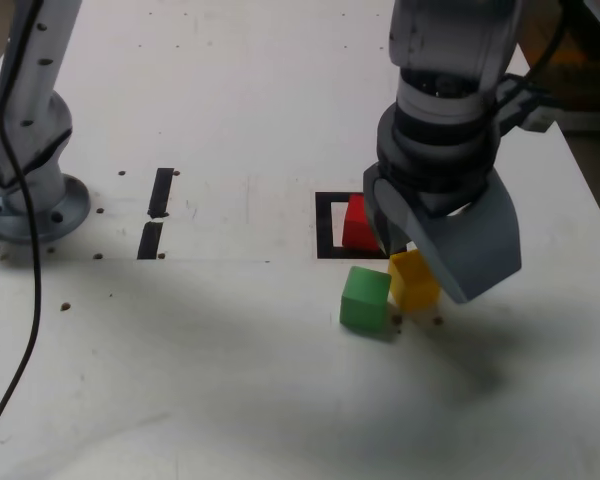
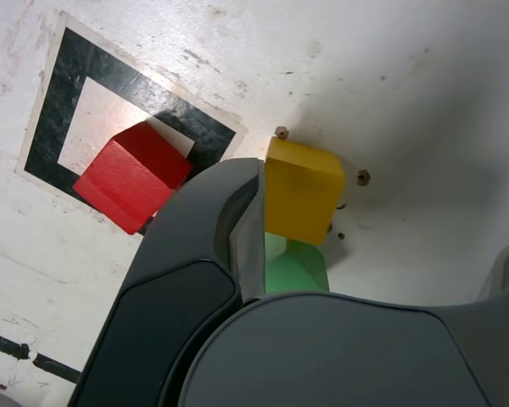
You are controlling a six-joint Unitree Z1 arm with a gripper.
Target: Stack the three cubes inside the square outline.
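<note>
My fingers are above the yellow cube (image 1: 413, 280), so it isn't time to close yet. My gripper should first go down to the yellow cube, then close on it.
My gripper (image 1: 422, 252) hangs low over the white table, jaws wide open. The yellow cube (image 1: 413, 280) (image 2: 302, 191) sits on the table between them, right against one finger (image 2: 205, 254); the other finger shows only at the wrist view's edge, well apart from the cube. The green cube (image 1: 365, 298) (image 2: 295, 267) stands right beside the yellow one, on its left side in the exterior view. The red cube (image 1: 357, 222) (image 2: 132, 174) rests in the square outline (image 1: 326, 226) (image 2: 64, 91), overlapping one side of its black frame, and is partly hidden by the gripper in the exterior view.
My arm's grey base (image 1: 30, 195) stands at the exterior view's left, with a black cable (image 1: 25, 330) trailing toward the front. Two short black tape strips (image 1: 161, 192) (image 1: 150, 240) lie left of the outline. The table's edge (image 1: 590, 190) runs along the right.
</note>
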